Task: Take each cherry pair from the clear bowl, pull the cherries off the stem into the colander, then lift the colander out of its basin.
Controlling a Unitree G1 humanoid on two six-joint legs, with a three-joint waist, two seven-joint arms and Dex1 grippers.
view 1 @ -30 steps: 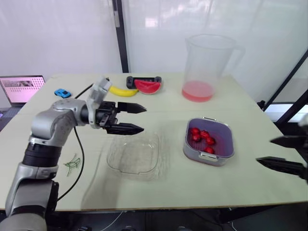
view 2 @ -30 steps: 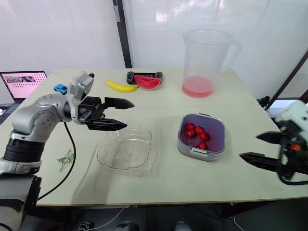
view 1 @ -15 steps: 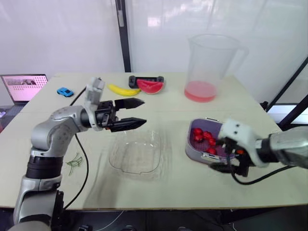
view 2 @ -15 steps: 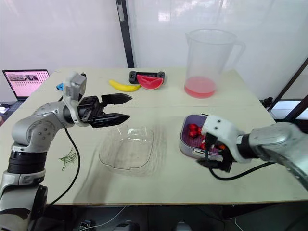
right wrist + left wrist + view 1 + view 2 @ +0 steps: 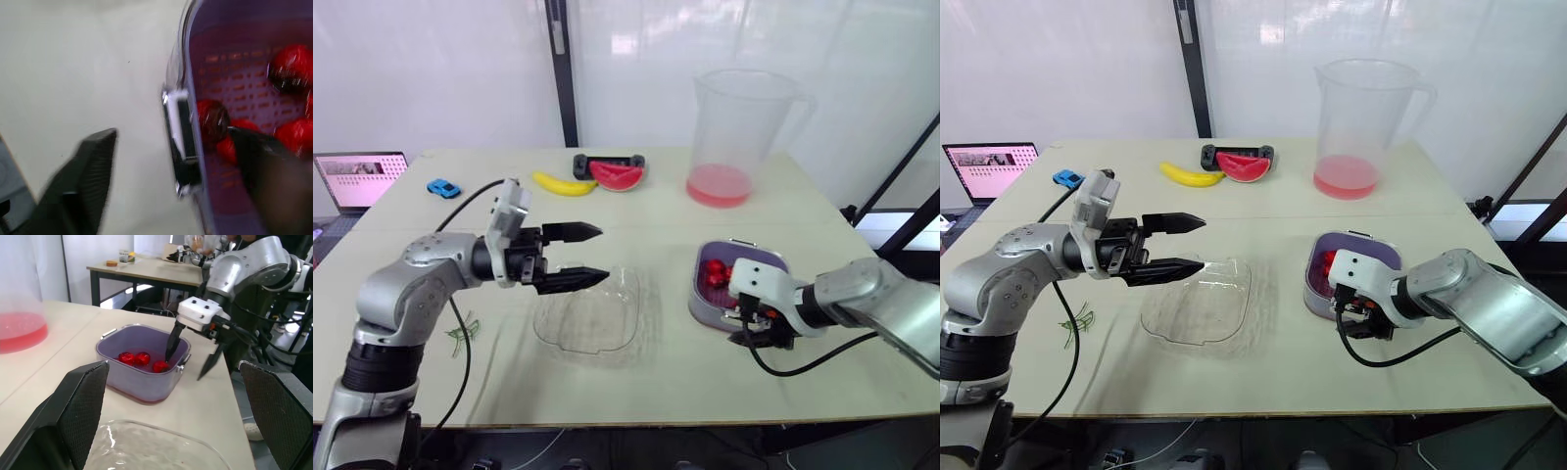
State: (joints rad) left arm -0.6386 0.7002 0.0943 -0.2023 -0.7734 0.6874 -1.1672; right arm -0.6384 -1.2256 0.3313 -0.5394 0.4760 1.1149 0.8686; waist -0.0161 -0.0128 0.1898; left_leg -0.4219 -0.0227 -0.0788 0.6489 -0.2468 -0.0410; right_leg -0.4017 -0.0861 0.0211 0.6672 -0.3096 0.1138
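The basin fits closely around the colander's sides, so my right gripper will next lift the colander by its metal handle (image 5: 731, 314) (image 5: 182, 140) up at the colander's rim.
The purple colander (image 5: 762, 268) sits in its clear basin (image 5: 704, 310) at the right of the table and holds several red cherries (image 5: 715, 275). My right gripper (image 5: 757, 327) is open at the colander's near rim. One finger reaches inside by the cherries and the other stays outside, with the handle (image 5: 178, 132) between them. The clear bowl (image 5: 592, 315) at the table's middle looks empty. My left gripper (image 5: 603, 254) is open and holds nothing, hovering just over the bowl's left edge. Green stems (image 5: 460, 333) lie on the table at the left.
A tall clear pitcher (image 5: 740, 132) with pink liquid stands at the back right. A banana (image 5: 563, 184), a watermelon slice (image 5: 613, 175) and a blue toy car (image 5: 440, 187) lie along the back. A laptop (image 5: 357, 179) sits at the far left.
My right arm has swung in from the table's right edge to the colander's near rim. My left gripper has sunk a little toward the bowl.
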